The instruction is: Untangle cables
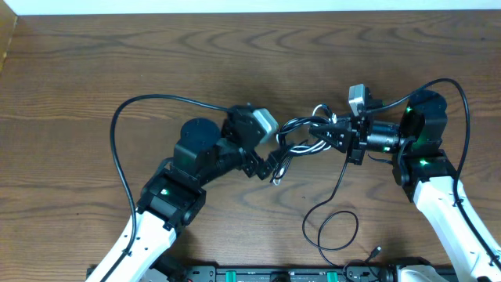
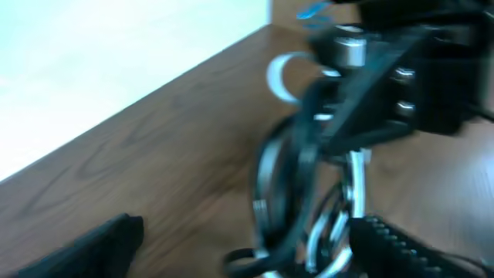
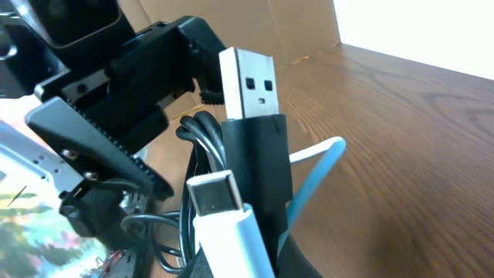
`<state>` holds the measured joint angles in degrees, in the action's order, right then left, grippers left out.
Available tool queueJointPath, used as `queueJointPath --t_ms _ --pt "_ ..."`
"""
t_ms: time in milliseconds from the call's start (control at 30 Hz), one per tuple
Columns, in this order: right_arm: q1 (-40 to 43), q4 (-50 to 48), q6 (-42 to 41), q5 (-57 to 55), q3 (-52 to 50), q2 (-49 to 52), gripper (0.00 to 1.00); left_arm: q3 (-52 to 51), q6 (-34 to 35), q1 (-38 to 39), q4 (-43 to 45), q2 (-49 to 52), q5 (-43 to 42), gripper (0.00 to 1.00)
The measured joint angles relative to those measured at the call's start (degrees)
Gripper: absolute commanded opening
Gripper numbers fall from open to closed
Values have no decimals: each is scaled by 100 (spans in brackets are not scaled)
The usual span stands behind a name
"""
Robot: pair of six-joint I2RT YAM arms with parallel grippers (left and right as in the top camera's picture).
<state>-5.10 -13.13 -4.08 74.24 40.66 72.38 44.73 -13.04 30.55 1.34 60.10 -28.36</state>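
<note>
My left gripper is going to grab the cables next by their looped side, away from the plugs, so the plug ends stay free to untangle.
The cables point(image 1: 301, 137) form a knot of thin black and white cords at the table's middle. My right gripper point(image 1: 329, 139) comes in from the right and is shut on the bundle. In the right wrist view a black USB plug point(image 3: 251, 85) and a white plug point(image 3: 224, 201) stick up from its jaws. My left gripper point(image 1: 270, 163) sits at the knot's lower left, open. The left wrist view is blurred and shows the cords point(image 2: 297, 193) between its wide-set fingers point(image 2: 405, 247), close to the right one. One black cord point(image 1: 333, 227) trails down into a loop.
The loose cord's plug end point(image 1: 376, 252) lies near the front edge by the right arm's base point(image 1: 427, 168). A thick black arm wire point(image 1: 117, 149) arcs over the table's left part. Bare wooden tabletop point(image 1: 156, 55) stretches behind both arms.
</note>
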Motion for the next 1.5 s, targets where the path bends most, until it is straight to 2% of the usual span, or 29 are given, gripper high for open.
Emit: queueJointPath --t_ms 267,367,500,633,700,767,967,1033,1100,1167,1200,1300,1500 --pt "-48 -13 -2 389 0 0 1 0 -389 -2 0 4 -339 79" --pt "-149 -15 -2 459 0 0 1 0 -407 -2 2 22 -352 74" --pt "-240 -20 -2 479 0 0 1 0 -505 -2 28 35 -404 48" --pt "-293 -24 -2 483 0 0 1 0 -511 0 63 35 -452 8" --pt "-293 -26 -4 494 0 0 2 0 -531 4 68 37 -474 8" --pt "-295 -31 -9 494 0 0 7 0 -520 2 87 46 -457 8" --pt "-297 -39 -50 426 0 0 6 0 -520 4 120 57 -367 7" --pt "-297 -42 -76 398 0 0 19 0 -520 11 127 57 -321 7" --pt "-297 -44 -96 369 0 0 37 0 -520 20 131 57 -278 7" --pt "-297 -44 -201 278 0 0 78 0 -520 20 149 57 -234 7" --pt "-297 -39 -293 186 0 0 88 0 -516 20 153 57 -201 8" --pt "-295 -37 -734 -302 0 0 98 0 -293 -9 264 57 -61 8" --pt "-229 -33 -1296 -844 0 0 99 0 809 -234 321 57 476 8"
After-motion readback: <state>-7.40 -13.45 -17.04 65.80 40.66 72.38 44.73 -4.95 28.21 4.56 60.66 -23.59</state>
